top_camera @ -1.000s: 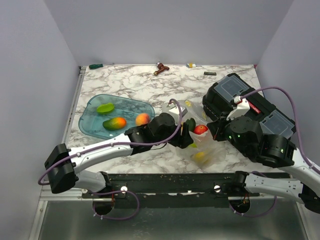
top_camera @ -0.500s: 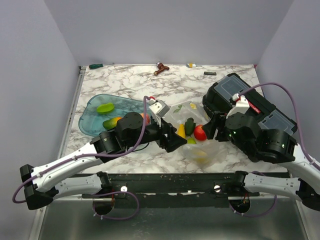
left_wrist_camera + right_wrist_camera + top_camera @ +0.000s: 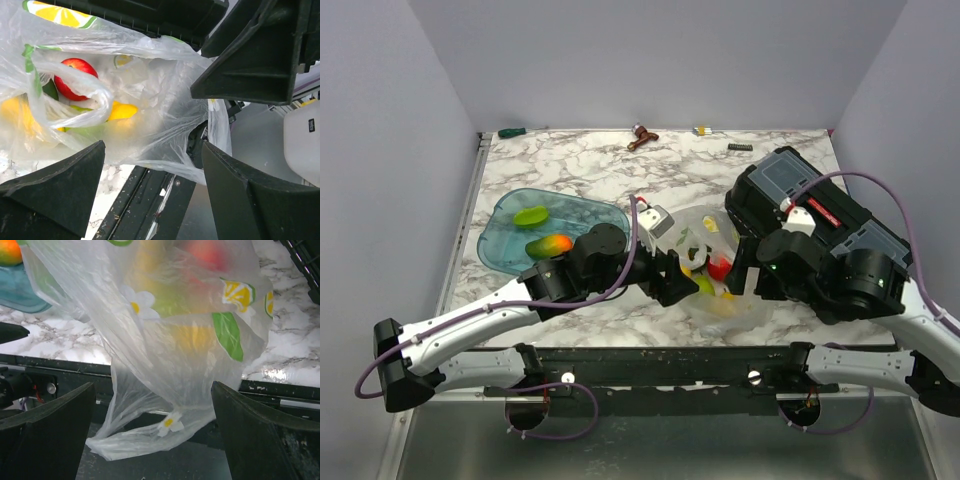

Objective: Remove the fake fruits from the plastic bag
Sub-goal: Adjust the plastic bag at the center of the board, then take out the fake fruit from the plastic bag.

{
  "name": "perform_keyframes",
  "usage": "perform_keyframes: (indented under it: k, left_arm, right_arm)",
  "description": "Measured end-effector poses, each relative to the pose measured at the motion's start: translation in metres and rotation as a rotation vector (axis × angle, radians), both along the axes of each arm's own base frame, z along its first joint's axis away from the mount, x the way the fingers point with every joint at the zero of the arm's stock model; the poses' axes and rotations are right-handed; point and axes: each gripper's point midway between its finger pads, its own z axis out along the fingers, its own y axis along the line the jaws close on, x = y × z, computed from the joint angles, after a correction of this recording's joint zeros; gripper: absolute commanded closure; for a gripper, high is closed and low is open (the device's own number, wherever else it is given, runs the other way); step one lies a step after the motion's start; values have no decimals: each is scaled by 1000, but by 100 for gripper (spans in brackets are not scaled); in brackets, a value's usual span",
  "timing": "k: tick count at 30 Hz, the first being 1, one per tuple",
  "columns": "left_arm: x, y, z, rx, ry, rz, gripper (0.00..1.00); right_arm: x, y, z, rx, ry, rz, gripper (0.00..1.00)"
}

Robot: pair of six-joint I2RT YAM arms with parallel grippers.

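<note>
My right gripper is still too high to close on the plastic bag's fold and lowers first now, as the bag's film passes beneath one finger of the gripper.
The plastic bag (image 3: 712, 262) is a crinkled clear heap between both grippers near the table's front edge. Through it show fake fruits: a red apple (image 3: 720, 266) and yellow pieces (image 3: 700, 284). In the left wrist view the apple (image 3: 75, 77) and a yellow fruit (image 3: 121, 111) lie inside the bag (image 3: 165, 125). My left gripper (image 3: 674, 286) (image 3: 152, 170) is open at the bag's left side, with film hanging between its jaws unpinched. My right gripper (image 3: 741, 268) (image 3: 152, 410) is open too, the bag's (image 3: 165, 340) loose corner drooping between its fingers.
A teal tray (image 3: 505, 252) at the left holds a green fruit (image 3: 531, 215) and a mango (image 3: 548, 245). A black case (image 3: 790, 190) stands at the right rear. Small tools lie along the far edge (image 3: 642, 136). A black rail (image 3: 660, 360) runs along the near edge.
My right gripper has gone from shut to wide open and let the bag go. The left gripper has opened wider and its arm has shifted at the bag's left side. The bag has sagged.
</note>
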Motion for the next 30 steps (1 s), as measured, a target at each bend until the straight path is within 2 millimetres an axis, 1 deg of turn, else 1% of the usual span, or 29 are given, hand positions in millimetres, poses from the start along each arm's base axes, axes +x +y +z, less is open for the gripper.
perform_keyframes:
  k: [5, 13, 16, 20, 24, 25, 26, 27, 29, 30]
  left_arm:
    - [-4, -2, -1, -1, 10, -22, 23]
    - [-8, -7, -9, 15, 39, -56, 23]
    - [-8, -9, -15, 28, 50, -60, 23]
    - [-4, -18, -21, 51, 77, -56, 24]
    - [-2, -26, -30, 67, 112, -56, 24]
    - [-2, -27, -32, 71, 121, -58, 24]
    - [-2, -28, -33, 72, 127, -58, 24]
    - [-3, -30, -35, 72, 136, -61, 24]
    - [-4, -32, -35, 64, 150, -65, 25]
    - [-4, -34, -35, 60, 154, -68, 26]
  right_arm:
    - [-13, -16, -5, 32, 19, -12, 0]
    - [-23, -37, 12, 149, -42, -26, 0]
    - [-23, -36, 1, 122, -18, -37, 0]
    - [-19, -25, -26, 38, 42, -44, 0]
    - [-16, -13, -37, 21, 67, -36, 0]
    - [-15, -10, -39, 26, 71, -33, 2]
    - [-15, -8, -40, 29, 72, -33, 7]
    - [-15, -7, -41, 32, 72, -32, 14]
    - [-14, -7, -46, 26, 72, -31, 33]
    - [-14, -7, -49, 19, 74, -29, 47]
